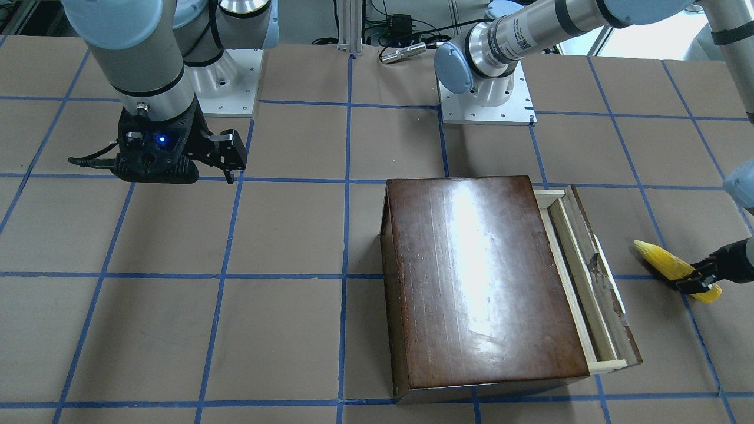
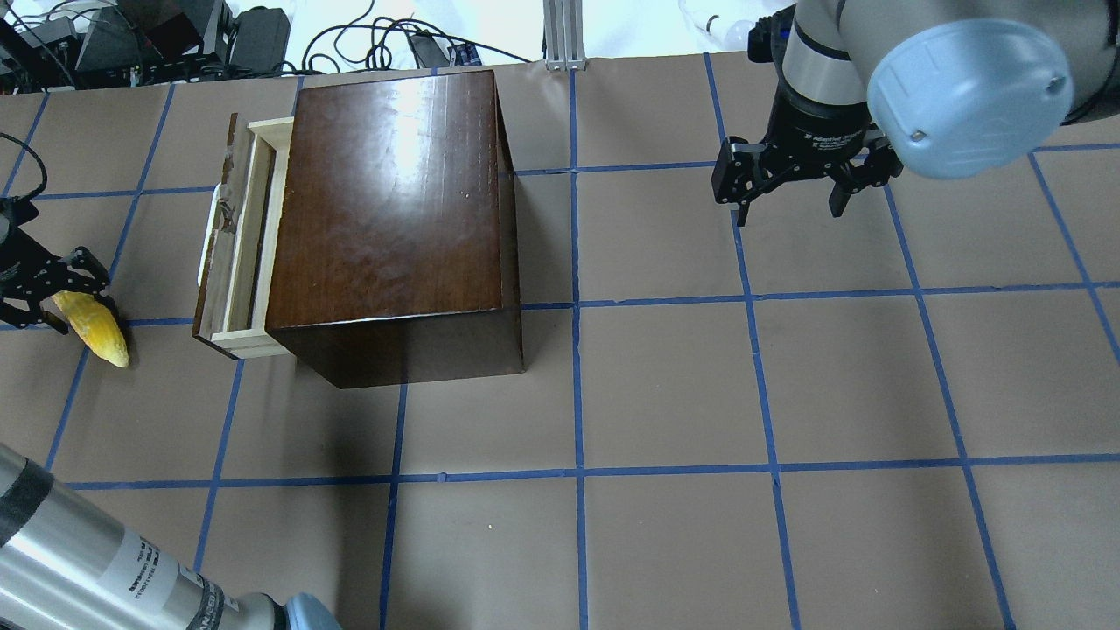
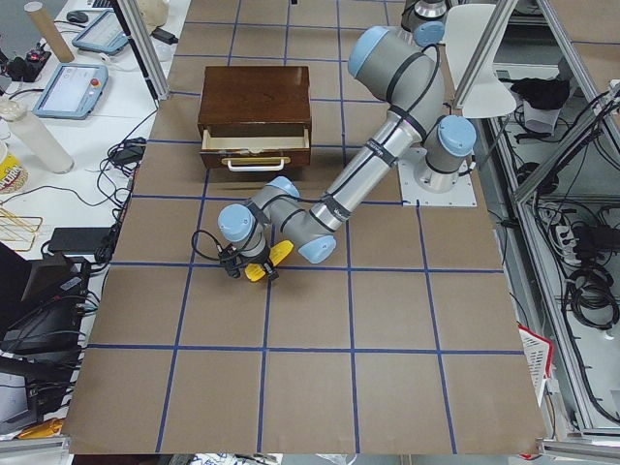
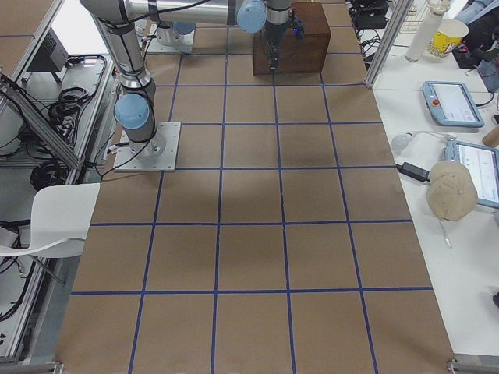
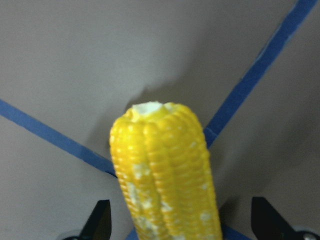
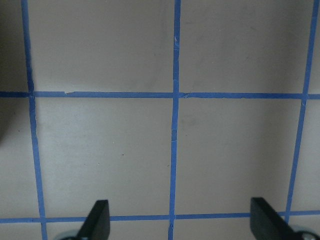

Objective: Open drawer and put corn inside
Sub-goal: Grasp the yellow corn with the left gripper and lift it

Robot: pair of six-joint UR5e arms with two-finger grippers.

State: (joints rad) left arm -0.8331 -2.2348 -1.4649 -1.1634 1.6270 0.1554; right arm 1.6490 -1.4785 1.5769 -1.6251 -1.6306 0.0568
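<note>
I should grab the yellow corn around its kernel-covered body [image 1: 668, 262] with my left gripper next. Then it can go inside the drawer [image 1: 580, 271].
The dark-brown box [image 2: 394, 201] stands at the far left of the table, and its drawer [image 2: 241, 236] is pulled partly out toward my left arm. The pale wood tray of the drawer [image 1: 580, 271] is empty. The yellow corn [image 2: 92, 325] lies on the table beside the drawer front. My left gripper [image 2: 52, 293] is open and straddles the corn's blunt end. In the left wrist view the corn [image 5: 165, 175] sits between the spread fingertips [image 5: 100, 222] with a gap on both sides. My right gripper [image 2: 787, 188] is open and empty, hovering over bare table far from the box.
The table is brown paper with a blue tape grid [image 2: 577, 302]. The drawer has a white handle [image 2: 208, 232] on its chipped front. Cables and equipment [image 2: 175, 35] lie beyond the far edge. The two arm bases [image 1: 486, 100] stand at the robot's side.
</note>
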